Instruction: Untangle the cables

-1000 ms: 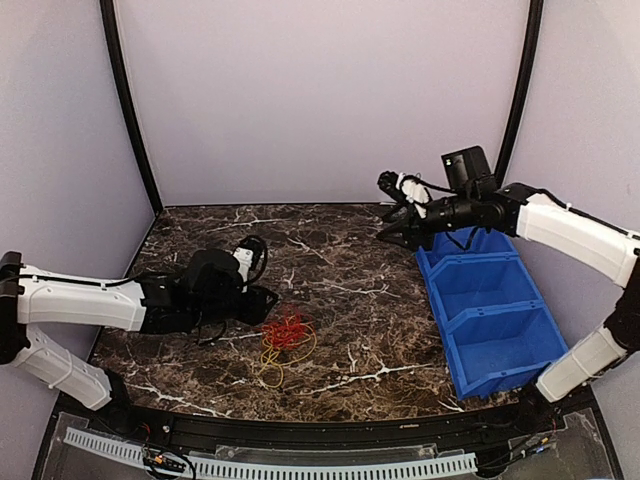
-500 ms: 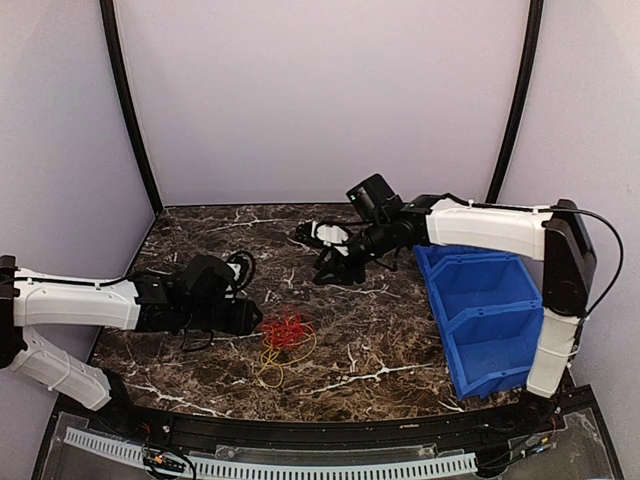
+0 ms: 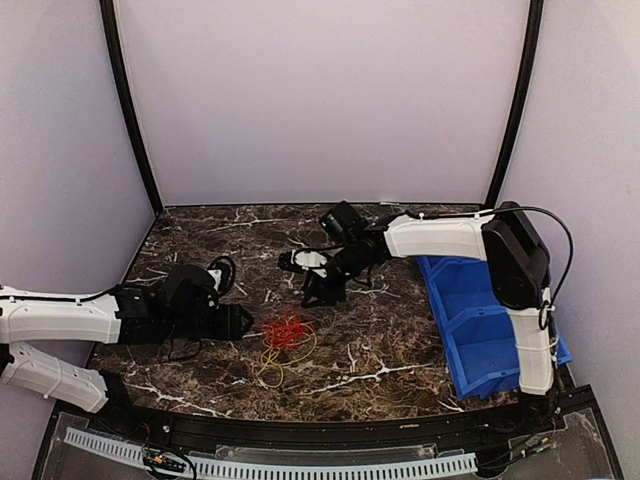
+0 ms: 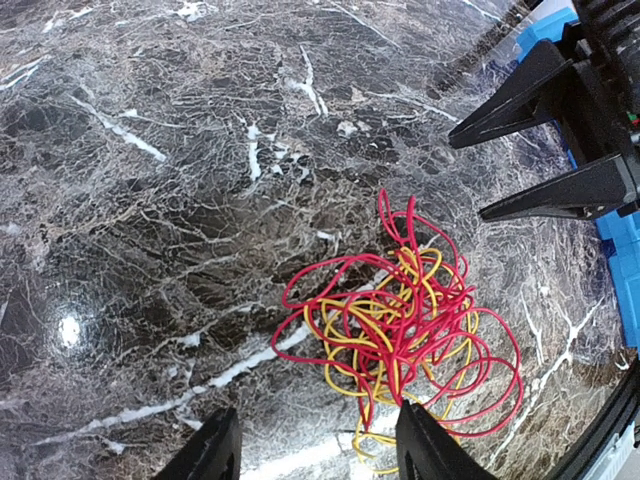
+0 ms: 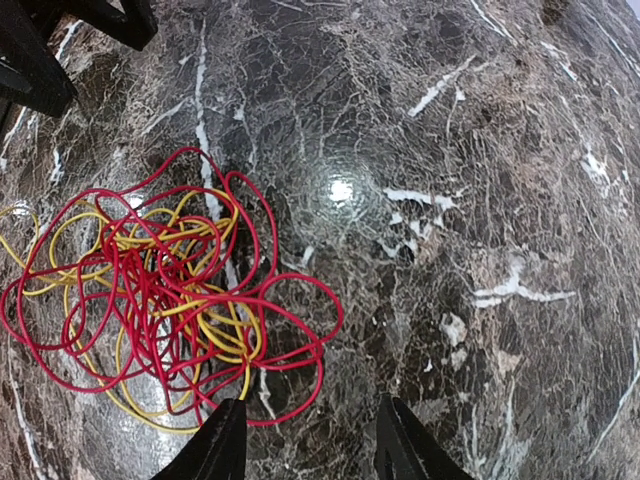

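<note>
My right gripper should grab the red cable by its loose outer loop point(image 3: 306, 323) point(image 5: 321, 356) next. Then the yellow pieces of cable stay free to slip out.
The cables point(image 3: 287, 332) are a loose tangle of red and yellow wire lying on the marble table, and no other colour shows. My left gripper point(image 3: 240, 322) sits low just left of the tangle, open and empty. In the left wrist view the cables point(image 4: 400, 330) lie ahead of the left gripper point(image 4: 315, 410), with their near loops by its right finger. My right gripper point(image 3: 318, 290) hovers just behind and right of the tangle, open and empty. In the right wrist view the cables point(image 5: 150, 290) spread ahead-left of the right gripper point(image 5: 310, 405), and one red loop reaches its left finger.
A blue divided bin point(image 3: 480, 300) stands along the table's right side. The right gripper's black fingers point(image 4: 540, 140) show in the left wrist view. The left gripper's fingers point(image 5: 40, 50) show in the right wrist view. Purple walls close the back and sides.
The right arm has swung from above the blue bin leftward and down to the tangle. The left gripper has drawn back slightly to the left. The cables have not moved.
</note>
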Controlling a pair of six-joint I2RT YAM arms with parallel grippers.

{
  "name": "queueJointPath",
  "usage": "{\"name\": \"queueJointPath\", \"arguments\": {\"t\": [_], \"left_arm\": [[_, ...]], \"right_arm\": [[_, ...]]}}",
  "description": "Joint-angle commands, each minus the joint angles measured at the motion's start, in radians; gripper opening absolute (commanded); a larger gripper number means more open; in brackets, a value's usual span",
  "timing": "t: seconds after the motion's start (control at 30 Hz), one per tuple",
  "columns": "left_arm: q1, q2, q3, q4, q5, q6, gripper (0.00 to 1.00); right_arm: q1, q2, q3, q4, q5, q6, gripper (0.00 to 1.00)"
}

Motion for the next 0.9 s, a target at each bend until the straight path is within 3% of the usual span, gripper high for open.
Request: {"name": "queueJointPath", "arguments": {"t": [0.0, 0.3, 0.5, 0.6, 0.67, 0.87], "left_arm": [[0.005, -0.057, -0.043, 0.052, -0.015, -0.019, 0.56], [0.005, -0.109, -0.068, 0.091, -0.023, 0.006, 0.56], [0.005, -0.102, -0.075, 0.113, -0.027, 0.018, 0.56], [0.006, -0.094, -0.081, 0.143, -0.022, 0.037, 0.56], [0.005, -0.090, -0.096, 0.192, -0.004, 0.073, 0.56], [0.004, -0.142, -0.184, 0.480, 0.072, 0.210, 0.63]], "right_arm": [[0.036, 0.056, 0.076, 0.004, 0.009, 0.001, 0.47], [0.050, 0.132, 0.137, 0.003, 0.036, -0.004, 0.42], [0.052, 0.135, 0.141, 0.007, 0.016, -0.006, 0.24], [0.052, 0.128, 0.145, 0.000, -0.002, 0.001, 0.05], [0.054, 0.104, 0.147, -0.018, -0.024, 0.014, 0.00], [0.073, -0.100, 0.083, -0.024, -0.067, 0.056, 0.00]]}}
